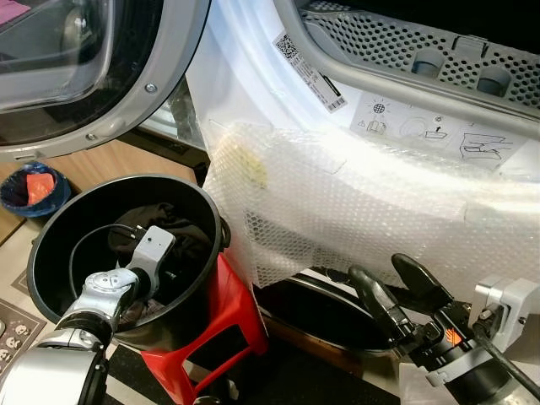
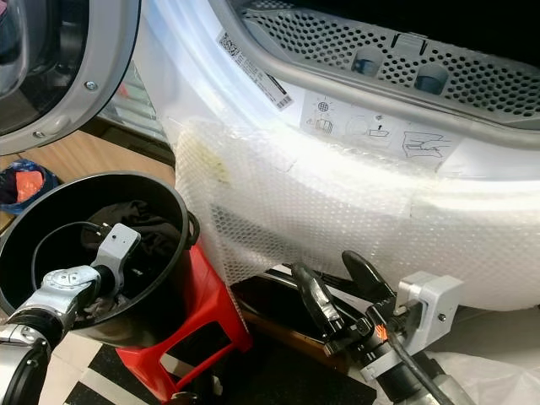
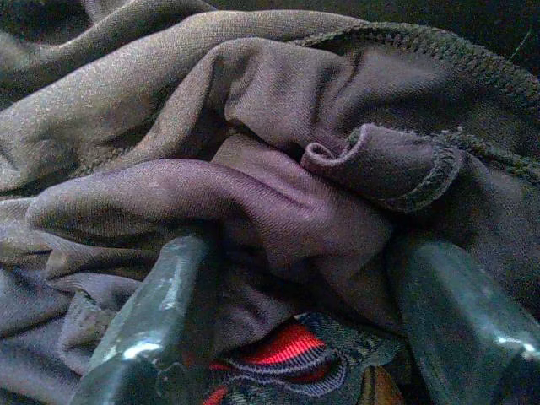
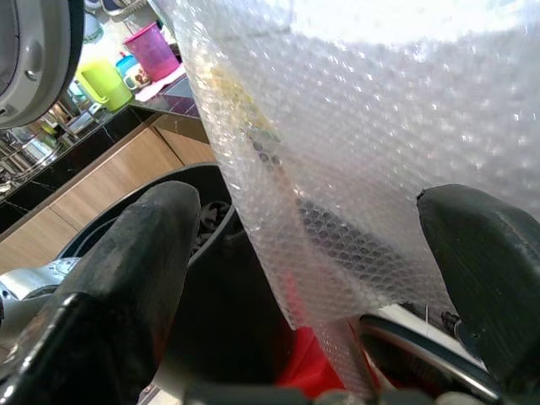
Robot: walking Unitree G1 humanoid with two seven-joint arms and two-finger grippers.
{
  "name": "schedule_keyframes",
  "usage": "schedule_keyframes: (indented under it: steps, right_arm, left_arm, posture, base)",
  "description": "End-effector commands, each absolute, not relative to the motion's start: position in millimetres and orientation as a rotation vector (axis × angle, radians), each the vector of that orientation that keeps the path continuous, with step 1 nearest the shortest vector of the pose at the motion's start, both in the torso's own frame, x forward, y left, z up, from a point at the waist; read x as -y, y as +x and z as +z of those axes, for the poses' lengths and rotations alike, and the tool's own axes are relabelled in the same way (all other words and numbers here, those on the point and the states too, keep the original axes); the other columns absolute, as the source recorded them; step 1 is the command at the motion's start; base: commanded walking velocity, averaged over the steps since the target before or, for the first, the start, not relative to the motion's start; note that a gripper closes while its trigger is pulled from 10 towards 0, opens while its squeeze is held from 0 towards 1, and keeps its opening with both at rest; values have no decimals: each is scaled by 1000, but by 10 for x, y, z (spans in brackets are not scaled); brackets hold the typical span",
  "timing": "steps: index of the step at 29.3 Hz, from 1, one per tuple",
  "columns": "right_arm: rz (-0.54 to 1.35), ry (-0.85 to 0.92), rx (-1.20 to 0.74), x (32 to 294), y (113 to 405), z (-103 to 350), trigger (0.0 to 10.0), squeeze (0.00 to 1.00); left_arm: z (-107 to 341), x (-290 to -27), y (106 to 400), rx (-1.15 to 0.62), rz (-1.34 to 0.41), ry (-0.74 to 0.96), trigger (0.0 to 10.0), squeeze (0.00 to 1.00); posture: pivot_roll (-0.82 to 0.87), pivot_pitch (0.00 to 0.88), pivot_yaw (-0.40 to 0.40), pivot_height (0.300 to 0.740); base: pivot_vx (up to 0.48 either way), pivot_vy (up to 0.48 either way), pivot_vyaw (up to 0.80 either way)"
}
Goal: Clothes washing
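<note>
My left gripper will next lift the mauve garment by its bulging fold (image 3: 295,224), as its other cloth lies slack in the bucket.
A black bucket (image 1: 51,228) stands on a red stool (image 1: 219,329) and holds dark clothes (image 1: 181,240). My left arm reaches down into it. In the left wrist view my left gripper (image 3: 308,253) is open, its fingers (image 3: 160,321) pressed into a fold of dark purple-brown cloth (image 3: 278,194) that bulges between them. A red-striped piece (image 3: 283,350) lies under that fold. My right gripper (image 1: 388,274) hangs open with nothing in it, low in front of the washing machine's white front, close to the bubble wrap (image 1: 354,202).
The machine's perforated drum opening (image 1: 422,51) is above right, and its round door (image 1: 93,67) swings open at upper left. A dark glossy round object (image 1: 321,312) lies under the bubble wrap. A small blue bin (image 1: 29,190) sits far left by wooden cabinets.
</note>
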State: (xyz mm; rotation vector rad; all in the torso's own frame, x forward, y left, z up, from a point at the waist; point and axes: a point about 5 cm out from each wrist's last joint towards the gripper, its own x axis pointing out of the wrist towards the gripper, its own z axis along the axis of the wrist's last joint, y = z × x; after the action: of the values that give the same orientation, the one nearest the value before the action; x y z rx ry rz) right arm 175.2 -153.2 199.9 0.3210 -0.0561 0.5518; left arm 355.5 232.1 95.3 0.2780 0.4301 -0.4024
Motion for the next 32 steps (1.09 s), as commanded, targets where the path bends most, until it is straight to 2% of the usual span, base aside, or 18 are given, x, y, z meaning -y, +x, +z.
schedule_keyframes:
  steps: [1,18,32]
  right_arm:
    - [550,309,62,1551,1696,2043,10000,0]
    - [566,318,53,1553,1712,2052,10000,0]
    - [581,333,49,1557,1782,2037,10000,0]
  left_arm:
    - [811,-2382,3450,-493,-419,311,0,0]
    - [791,-2475,3399,-504,-418,330,0,0]
    - [1011,-2671,3427,-429,-420,376,0,0]
  posture:
    - [-209,344,-37,740]
    - [-194,329,-50,740]
    - [-150,312,-54,740]
  base:
    - [0,0,0]
    - [0,0,0]
    - [0,0,0]
